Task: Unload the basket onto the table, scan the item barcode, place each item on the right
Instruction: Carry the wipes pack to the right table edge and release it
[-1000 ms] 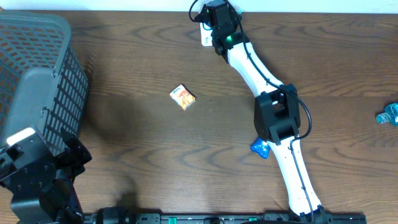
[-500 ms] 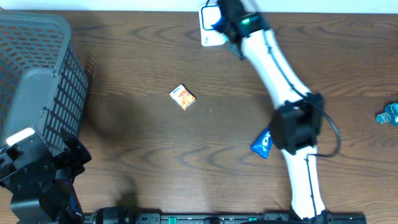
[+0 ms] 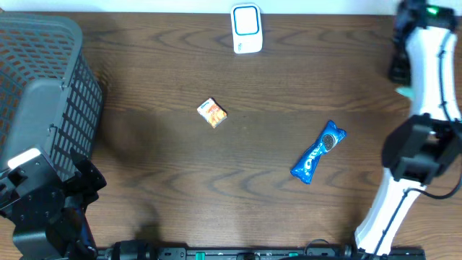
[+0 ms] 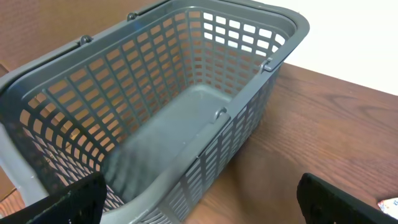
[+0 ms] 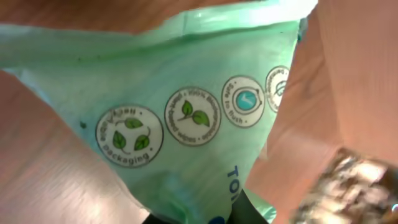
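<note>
My right gripper should keep holding the green packet (image 3: 406,92) (image 5: 186,93) until the packet lies on the tabletop, because the packet's wide end is hanging away from the wood.
A pale green packet (image 5: 186,93) printed with round leaf emblems fills the right wrist view, and my right gripper (image 5: 211,214) is shut on its lower end. From overhead that gripper (image 3: 401,76) hangs at the far right of the table, with a sliver of the green packet (image 3: 406,92) showing under it. The white scanner (image 3: 246,29) with a blue window stands at the back centre, well left of the packet. No barcode shows on the packet. At the front left, my left gripper (image 4: 199,202) is wide open and holds nothing, looking over the basket.
A large grey mesh basket (image 3: 43,94) fills the left side and shows nothing inside in the left wrist view (image 4: 186,106). A small orange box (image 3: 212,113) lies mid-table. A blue cookie packet (image 3: 317,152) lies to the right of centre, beside the right arm (image 3: 415,155).
My right arm has swung from the scanner at the back centre to the far right edge, carrying the green packet and uncovering the blue cookie packet. The left arm has not moved.
</note>
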Motion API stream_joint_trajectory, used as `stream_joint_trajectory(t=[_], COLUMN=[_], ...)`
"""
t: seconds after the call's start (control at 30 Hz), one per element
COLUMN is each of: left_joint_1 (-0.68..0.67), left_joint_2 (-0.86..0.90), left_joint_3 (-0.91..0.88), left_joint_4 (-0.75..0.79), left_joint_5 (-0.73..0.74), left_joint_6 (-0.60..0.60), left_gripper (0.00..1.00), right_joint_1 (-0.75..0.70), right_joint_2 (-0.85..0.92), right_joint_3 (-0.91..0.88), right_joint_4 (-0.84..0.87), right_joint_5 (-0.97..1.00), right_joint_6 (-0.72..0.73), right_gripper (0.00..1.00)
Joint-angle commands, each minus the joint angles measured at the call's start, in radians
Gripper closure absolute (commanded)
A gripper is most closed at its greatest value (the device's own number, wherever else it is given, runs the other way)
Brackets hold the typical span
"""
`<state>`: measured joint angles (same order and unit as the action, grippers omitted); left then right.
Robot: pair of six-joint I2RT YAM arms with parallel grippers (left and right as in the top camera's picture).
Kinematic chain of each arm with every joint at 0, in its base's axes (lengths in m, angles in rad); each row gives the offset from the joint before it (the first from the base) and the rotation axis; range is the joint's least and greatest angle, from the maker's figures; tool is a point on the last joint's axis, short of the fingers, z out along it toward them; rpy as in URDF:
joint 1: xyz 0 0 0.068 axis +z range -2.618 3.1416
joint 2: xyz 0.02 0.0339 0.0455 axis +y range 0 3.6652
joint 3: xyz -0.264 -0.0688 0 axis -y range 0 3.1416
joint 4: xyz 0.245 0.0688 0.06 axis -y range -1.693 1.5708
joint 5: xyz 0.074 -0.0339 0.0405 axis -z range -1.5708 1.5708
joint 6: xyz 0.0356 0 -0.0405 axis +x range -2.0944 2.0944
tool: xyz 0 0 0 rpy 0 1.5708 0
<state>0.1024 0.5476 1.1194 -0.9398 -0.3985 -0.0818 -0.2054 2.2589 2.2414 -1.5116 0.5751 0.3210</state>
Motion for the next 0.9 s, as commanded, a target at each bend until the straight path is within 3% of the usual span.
stream_joint_trajectory(t=[0.0,0.07,0.1,0.13,0.23,0.37,0.53,0.63,0.77,0.87], left_joint_1=[0.004,0.004,0.004,0.004,0.004,0.004,0.004,0.004,0.004,0.004], left_joint_2=[0.000,0.000,0.000,0.000,0.000,0.000,0.000,0.000,0.000,0.000], left_joint_3=[-0.003,-0.003,-0.003,-0.003,-0.003,-0.003,-0.003,-0.003,-0.003,-0.003], left_joint_4=[-0.002,-0.002,-0.002,-0.002,-0.002,-0.002,-0.002,-0.002,-0.002,-0.002], left_joint_5=[-0.003,-0.003,-0.003,-0.003,-0.003,-0.003,-0.003,-0.003,-0.003,-0.003], left_joint_6=[-0.005,-0.005,-0.005,-0.005,-0.005,-0.005,-0.005,-0.005,-0.005,-0.005], left_gripper=[0.02,0.02,0.02,0.02,0.02,0.02,0.02,0.02,0.02,0.02], right_joint_1=[-0.113,-0.161,-0.191,-0.209,-0.252,-0.234,-0.145,-0.036,0.079,0.170], right_joint_2=[0.006,0.006,0.006,0.006,0.006,-0.033,-0.116,-0.184,-0.196,-0.196], right_joint_3=[-0.145,-0.214,-0.264,-0.292,-0.330,-0.209,-0.031,-0.017,-0.019,-0.072], right_joint_4=[0.107,0.187,0.248,0.288,0.378,0.314,0.127,0.012,-0.183,-0.187], right_joint_5=[0.011,-0.017,-0.045,-0.063,-0.100,-0.139,-0.412,-0.583,-0.720,-0.813], right_joint_6=[0.187,0.187,0.187,0.187,0.142,0.072,0.066,0.084,0.232,0.152], right_gripper=[0.99,0.98,0.60,0.28,0.01,0.01,0.01,0.01,0.01,0.01])
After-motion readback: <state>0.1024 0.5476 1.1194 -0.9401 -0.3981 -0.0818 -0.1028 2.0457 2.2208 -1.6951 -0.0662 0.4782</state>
